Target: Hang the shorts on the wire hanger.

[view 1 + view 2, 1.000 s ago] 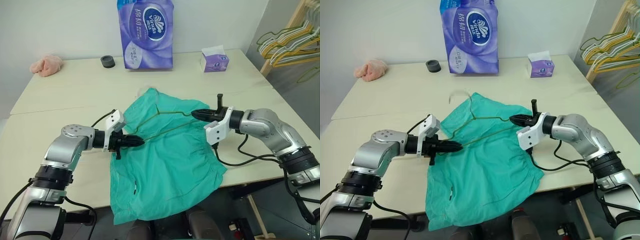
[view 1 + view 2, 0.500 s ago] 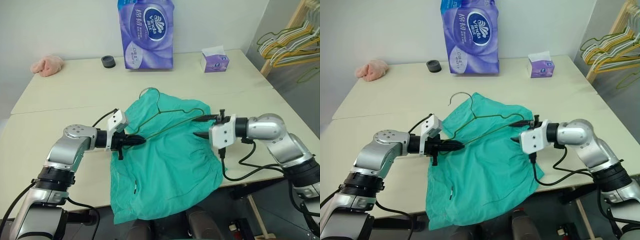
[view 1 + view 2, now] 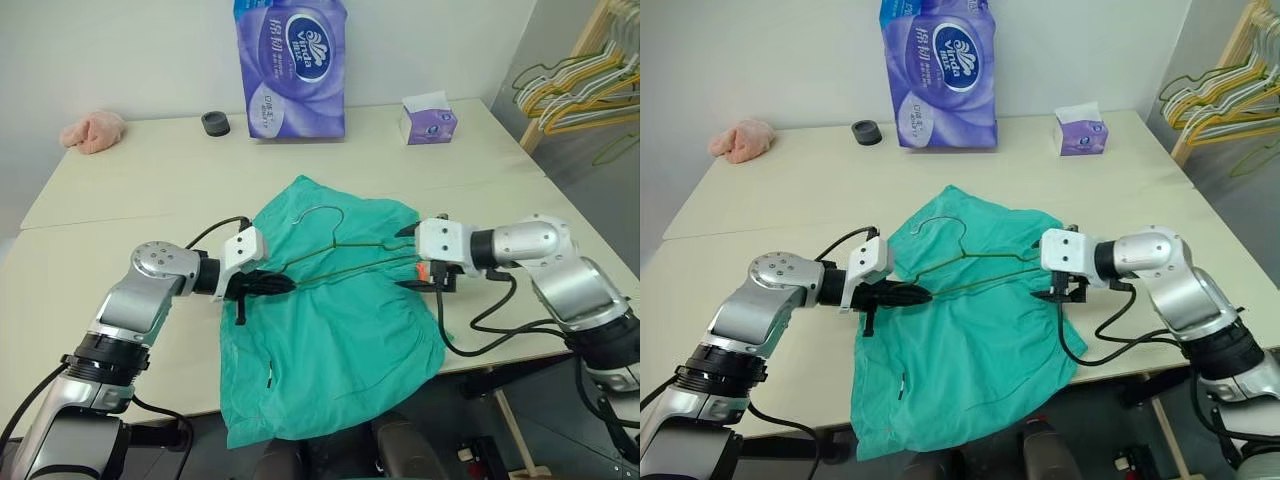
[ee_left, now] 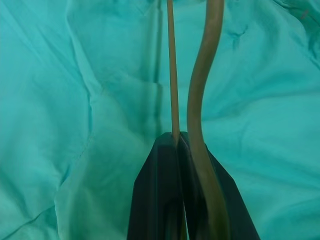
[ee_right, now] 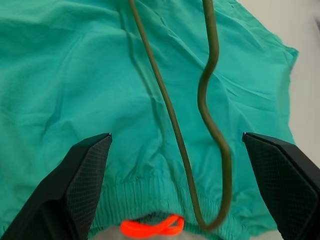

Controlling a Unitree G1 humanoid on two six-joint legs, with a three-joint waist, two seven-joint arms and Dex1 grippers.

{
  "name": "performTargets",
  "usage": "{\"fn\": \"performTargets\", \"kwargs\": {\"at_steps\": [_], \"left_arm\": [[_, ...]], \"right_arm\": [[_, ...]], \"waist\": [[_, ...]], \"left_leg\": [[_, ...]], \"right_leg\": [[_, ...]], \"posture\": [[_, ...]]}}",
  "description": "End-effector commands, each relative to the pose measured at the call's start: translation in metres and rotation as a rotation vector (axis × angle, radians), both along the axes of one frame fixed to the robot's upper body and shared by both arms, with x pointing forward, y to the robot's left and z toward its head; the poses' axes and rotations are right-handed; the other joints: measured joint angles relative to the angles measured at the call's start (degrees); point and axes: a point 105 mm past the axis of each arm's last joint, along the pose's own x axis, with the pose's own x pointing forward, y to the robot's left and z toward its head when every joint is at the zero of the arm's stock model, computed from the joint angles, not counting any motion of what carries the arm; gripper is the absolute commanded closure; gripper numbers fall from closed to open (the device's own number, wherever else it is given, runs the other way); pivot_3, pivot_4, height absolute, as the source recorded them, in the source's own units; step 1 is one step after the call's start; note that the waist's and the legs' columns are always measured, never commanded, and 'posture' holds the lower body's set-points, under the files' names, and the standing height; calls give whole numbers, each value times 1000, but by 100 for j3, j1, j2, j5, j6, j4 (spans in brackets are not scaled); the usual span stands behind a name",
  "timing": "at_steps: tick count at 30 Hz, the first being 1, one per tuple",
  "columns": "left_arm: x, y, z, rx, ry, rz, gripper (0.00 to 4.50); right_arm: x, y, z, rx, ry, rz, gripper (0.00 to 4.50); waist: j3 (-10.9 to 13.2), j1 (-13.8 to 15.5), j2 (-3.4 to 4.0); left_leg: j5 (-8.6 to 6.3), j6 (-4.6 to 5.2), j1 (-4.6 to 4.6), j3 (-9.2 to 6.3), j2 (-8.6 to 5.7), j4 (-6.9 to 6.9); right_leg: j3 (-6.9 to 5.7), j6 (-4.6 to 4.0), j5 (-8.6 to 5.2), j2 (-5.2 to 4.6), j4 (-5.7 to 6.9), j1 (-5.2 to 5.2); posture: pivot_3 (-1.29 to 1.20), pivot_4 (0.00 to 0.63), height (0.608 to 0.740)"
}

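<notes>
My right gripper grips the wire hanger by its free bent end next, to fit the shorts' waistband (image 5: pixel 145 200) onto the hanger.
The teal shorts (image 3: pixel 340 340) lie spread on the table, their lower part hanging over the front edge. The wire hanger (image 3: pixel 320 208) rests on top of them, hook toward the far side. My left gripper (image 3: pixel 278 284) is shut on the hanger's left end; in the left wrist view the black fingers (image 4: pixel 160 200) pinch the wire (image 4: pixel 196 100). My right gripper (image 3: pixel 405 260) is open at the shorts' right edge by the waistband. Its fingers (image 5: pixel 82 180) stand wide on either side of the hanger's right end, not touching it. An orange cord (image 5: pixel 152 226) shows at the waistband.
At the back of the table stand a large purple tissue pack (image 3: pixel 292 68), a small purple tissue box (image 3: pixel 430 118) and a black roll (image 3: pixel 215 122). A pink cloth lump (image 3: pixel 95 130) lies far left. Yellow and white hangers (image 3: pixel 580 90) hang on a rack at the right.
My right gripper rolled, opened and let go of the hanger's right end. The hanger settled lower, its hook now over the shorts. The left gripper kept its grip.
</notes>
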Motion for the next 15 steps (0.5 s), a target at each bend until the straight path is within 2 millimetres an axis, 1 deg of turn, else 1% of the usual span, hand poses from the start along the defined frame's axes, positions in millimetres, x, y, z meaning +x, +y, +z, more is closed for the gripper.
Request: {"fn": "performTargets", "kwargs": {"at_steps": [1, 4, 8, 9, 15], "left_arm": [[-1, -2, 12, 28, -61, -32, 4500], [-2, -2, 11, 38, -65, -36, 4500], [-3, 0, 10, 55, -75, -39, 4500], [-3, 0, 10, 56, -75, -39, 4500], [-3, -1, 8, 63, -88, -38, 4500]], "right_arm": [[7, 6, 0, -19, -2, -10, 42], [10, 8, -5, -38, 13, -17, 632], [8, 8, -10, -62, 52, -11, 2012], [8, 9, -10, -63, 59, -11, 2451], [3, 9, -14, -75, 120, -28, 4466]], "waist": [[0, 0, 0], [0, 6, 0], [0, 13, 0], [0, 14, 0], [0, 13, 0]], "left_leg": [[0, 0, 0, -1, 0, 0], [0, 0, -1, 0, -1, 0], [0, 0, -3, 0, -1, -1], [0, 0, -3, -1, -1, -1], [0, 0, -2, -2, -1, -1]], "right_leg": [[-1, 0, 0, 0, 0, 0], [0, 0, 0, 0, -1, 0], [0, 0, 0, -1, -3, -2], [0, 0, 0, -1, -3, -2], [0, 0, 0, -1, -1, -2]], "posture": [[-181, 133, 740], [-175, 133, 740], [-173, 133, 740], [-173, 133, 740], [-174, 134, 740]]}}
